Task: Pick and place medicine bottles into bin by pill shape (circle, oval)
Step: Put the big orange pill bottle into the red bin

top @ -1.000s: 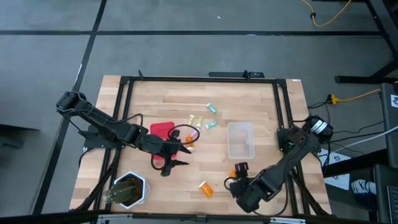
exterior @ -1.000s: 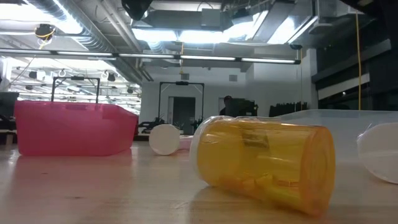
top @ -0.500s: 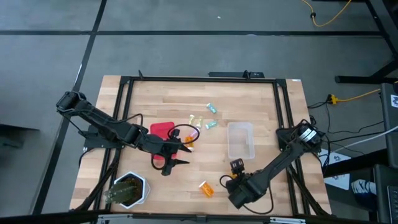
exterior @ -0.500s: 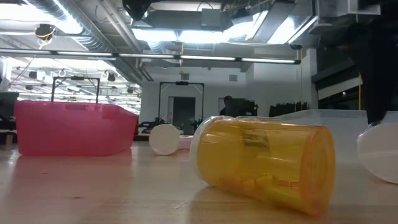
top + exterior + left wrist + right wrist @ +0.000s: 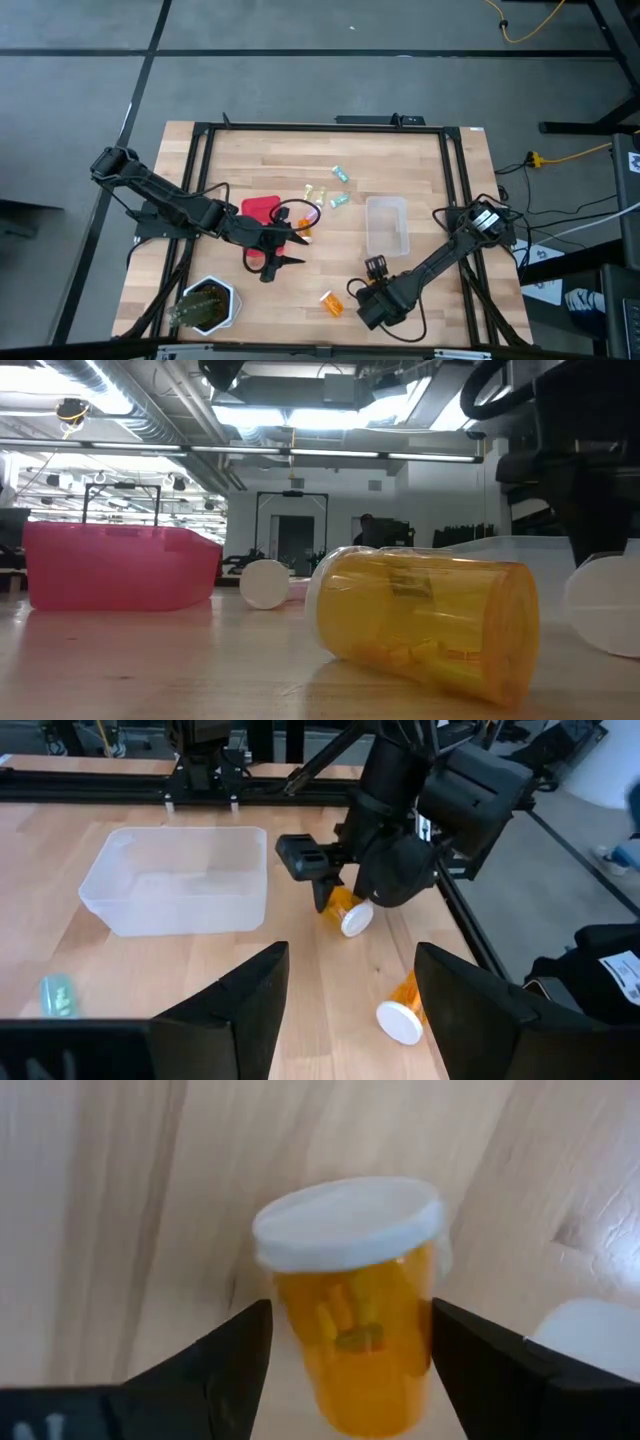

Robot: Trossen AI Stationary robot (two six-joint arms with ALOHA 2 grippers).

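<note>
The orange bottle body point(image 5: 358, 1325) is beside my right gripper's fingers, which are below its white cap point(image 5: 348, 1225). My right gripper should close on the bottle.
An orange medicine bottle point(image 5: 352, 1305) with a white cap lies on the wood near the table's front edge. My right gripper point(image 5: 350, 1312) points down over it, open, one finger on each side of the bottle and no touch showing. It also shows under that gripper in the left wrist view point(image 5: 343, 910). A second orange bottle point(image 5: 330, 302) lies on its side just to the left. My left gripper point(image 5: 285, 252) waits open at mid-table beside the pink bin point(image 5: 258, 208). Small pastel vials point(image 5: 340, 199) lie farther back.
A clear bin point(image 5: 386, 225) stands right of centre, behind my right gripper. A white hexagonal pot point(image 5: 208, 304) sits at the front left corner. Another orange bottle point(image 5: 303, 226) lies by my left gripper. A black frame point(image 5: 455, 180) runs around the table.
My right gripper has come down and moved a little toward the table's left edge, tipping steeper, and now hangs over the orange bottle by the front edge. In the low view it has entered from the upper right. The bottles have not moved.
</note>
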